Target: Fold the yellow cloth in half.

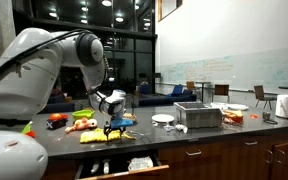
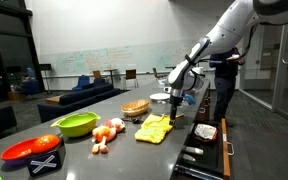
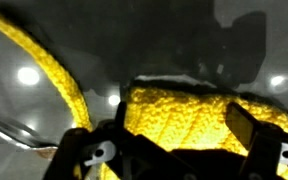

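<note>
My gripper grabs the yellow cloth (image 2: 154, 128) (image 3: 179, 112) at its end next and leaves the rest on the counter, to fold this end over in half.
The yellow cloth (image 2: 154, 128) lies on the dark counter, near its edge, in both exterior views (image 1: 102, 136). My gripper (image 2: 174, 98) hangs low over the cloth's end, seen also in an exterior view (image 1: 116, 123). In the wrist view the knitted yellow cloth (image 3: 179, 112) fills the space between my two fingers, and a yellow edge curves away at the left. The gripper (image 3: 164, 128) has its fingers spread wide, one on each side of the cloth. The cloth's end lies flat on the counter.
A green bowl (image 2: 76, 123), a red bowl (image 2: 29, 150), a wicker basket (image 2: 135, 108) and toy food (image 2: 108, 131) stand beside the cloth. A white plate (image 1: 163, 118) and a grey bin (image 1: 198, 115) stand further along. A drawer (image 1: 134, 163) is open below the counter edge.
</note>
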You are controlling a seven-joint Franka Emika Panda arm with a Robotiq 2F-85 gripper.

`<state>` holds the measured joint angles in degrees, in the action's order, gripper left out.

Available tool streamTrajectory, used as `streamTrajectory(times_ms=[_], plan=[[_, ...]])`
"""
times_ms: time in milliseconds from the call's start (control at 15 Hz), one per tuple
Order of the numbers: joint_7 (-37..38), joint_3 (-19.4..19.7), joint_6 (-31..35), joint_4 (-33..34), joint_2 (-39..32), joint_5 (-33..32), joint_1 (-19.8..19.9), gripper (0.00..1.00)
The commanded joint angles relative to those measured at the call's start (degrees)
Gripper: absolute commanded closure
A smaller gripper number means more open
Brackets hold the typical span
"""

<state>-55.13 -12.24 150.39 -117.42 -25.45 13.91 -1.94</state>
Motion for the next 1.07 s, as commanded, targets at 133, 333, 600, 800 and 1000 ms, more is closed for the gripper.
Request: streamTrajectory(times_ms=[133, 333, 600, 800, 1000], plan=[[4.9, -0.3, -0.4, -1.1, 2.4, -6.5, -0.5, 0.26], [6.4, -0.8, -0.3, -0.3, 2.7, -7.8, -0.6, 0.46], [7.7, -1.2, -0.8, 0.9, 3.1, -8.2, -0.8, 0.79], [8.4, -1.2, -0.7, 1.1, 3.5, -8.7, -0.8, 0.99], [8.9, -1.1, -0.6, 1.3, 3.8, -9.0, -0.6, 1.00]])
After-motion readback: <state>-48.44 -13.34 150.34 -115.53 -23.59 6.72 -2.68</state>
